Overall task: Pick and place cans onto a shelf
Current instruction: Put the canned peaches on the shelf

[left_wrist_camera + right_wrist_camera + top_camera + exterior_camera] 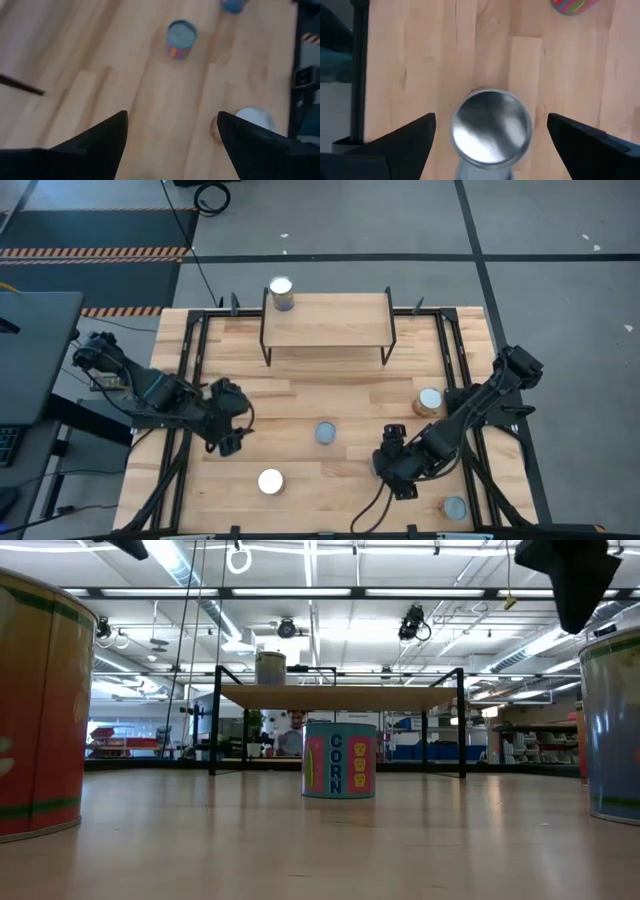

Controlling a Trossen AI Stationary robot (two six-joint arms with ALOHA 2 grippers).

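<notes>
My right gripper needs to go lower before it closes on the silver-topped can, since its fingers are above the can, over wood, in the right wrist view.
The shelf [325, 320] stands at the table's far middle, with one can [281, 292] on its top board's left end. A blue-topped CORN can [325, 432] stands mid-table. A white-topped can [271, 481] stands near the front. My right gripper [491, 120] is open and hangs above a silver-topped can [491, 126], one finger on either side, touching nothing. In the high view this gripper [392, 463] hides that can. My left gripper [232, 442] is open and empty over bare wood, left of the CORN can [181, 37].
Two more cans stand on the table's right side, one by the right frame rail [429, 401] and one at the front right corner [455, 507]. Black frame rails [185, 380] run along the table's left and right sides. Bare wood lies between the shelf and the CORN can.
</notes>
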